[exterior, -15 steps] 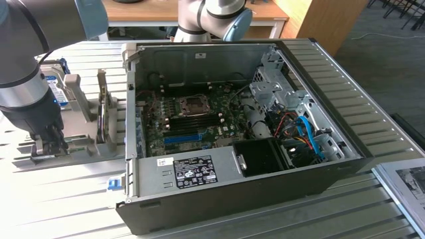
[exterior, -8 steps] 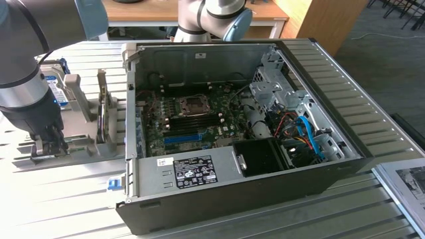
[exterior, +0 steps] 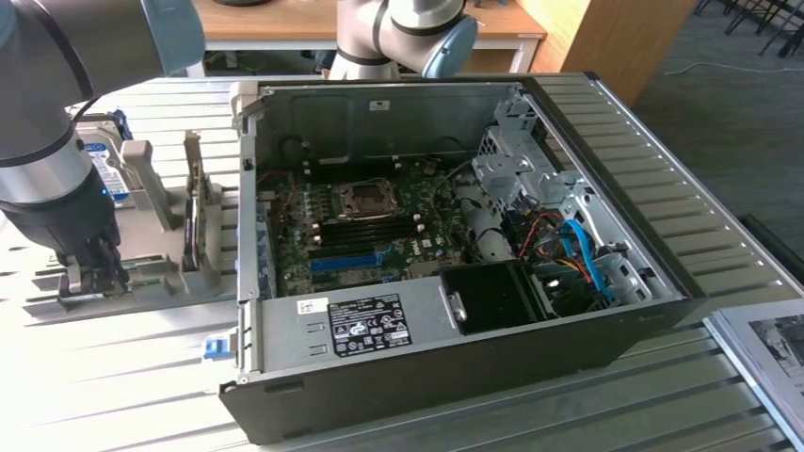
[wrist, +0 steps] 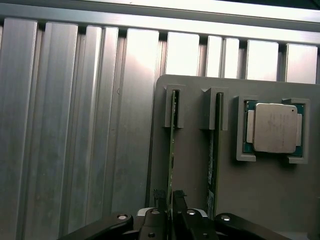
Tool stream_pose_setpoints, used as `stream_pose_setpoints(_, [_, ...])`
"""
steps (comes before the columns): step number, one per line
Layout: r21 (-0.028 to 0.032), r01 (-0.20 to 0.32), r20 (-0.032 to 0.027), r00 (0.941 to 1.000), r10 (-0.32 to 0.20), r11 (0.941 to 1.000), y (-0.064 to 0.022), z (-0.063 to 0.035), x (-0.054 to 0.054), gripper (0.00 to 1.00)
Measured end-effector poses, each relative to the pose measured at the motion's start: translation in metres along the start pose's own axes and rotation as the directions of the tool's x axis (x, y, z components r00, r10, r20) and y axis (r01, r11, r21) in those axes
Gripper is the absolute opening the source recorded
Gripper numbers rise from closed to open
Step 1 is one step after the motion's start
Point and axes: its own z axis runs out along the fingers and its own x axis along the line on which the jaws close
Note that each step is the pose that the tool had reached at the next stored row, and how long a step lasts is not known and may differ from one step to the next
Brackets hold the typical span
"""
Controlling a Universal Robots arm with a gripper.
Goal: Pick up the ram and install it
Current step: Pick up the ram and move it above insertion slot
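Note:
I need to grab the ram next, and to install it, I should pinch its bare part [wrist: 170, 199] between the posts. The holder's slotted posts wrap the ends of the ram [wrist: 171, 145].
The ram [wrist: 171, 145] is a thin green stick standing on edge in a slot of a grey holder [wrist: 192, 165]. A second green stick [wrist: 216, 150] stands in the neighbouring slot. My gripper [wrist: 170, 198] is open and low over the first stick, with one fingertip [wrist: 160, 198] on each side of it and a small gap to each. In the exterior view the gripper [exterior: 94, 275] is down at the holder [exterior: 169, 273], on the exterior view's left of the open computer case [exterior: 628, 311]. The motherboard [exterior: 358, 226] lies inside the case.
A processor chip [wrist: 274, 127] sits in its own pocket of the holder. A hard drive [exterior: 111, 155] stands behind the holder. The case walls, drive cage [exterior: 522, 160] and power supply [exterior: 364, 320] ring the motherboard. A ribbed metal table [exterior: 113, 377] carries everything.

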Motion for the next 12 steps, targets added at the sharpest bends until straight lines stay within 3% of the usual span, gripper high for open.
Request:
stream_pose_setpoints(2, [0.0, 0.0, 0.0, 1.0, 0.0, 1.0, 0.0, 0.0, 0.0, 0.2])
stream_pose_setpoints(4, [0.0, 0.0, 0.0, 1.0, 0.0, 1.0, 0.0, 0.0, 0.0, 0.12])
stream_pose_setpoints(12, [0.0, 0.0, 0.0, 1.0, 0.0, 1.0, 0.0, 0.0, 0.0, 0.12])
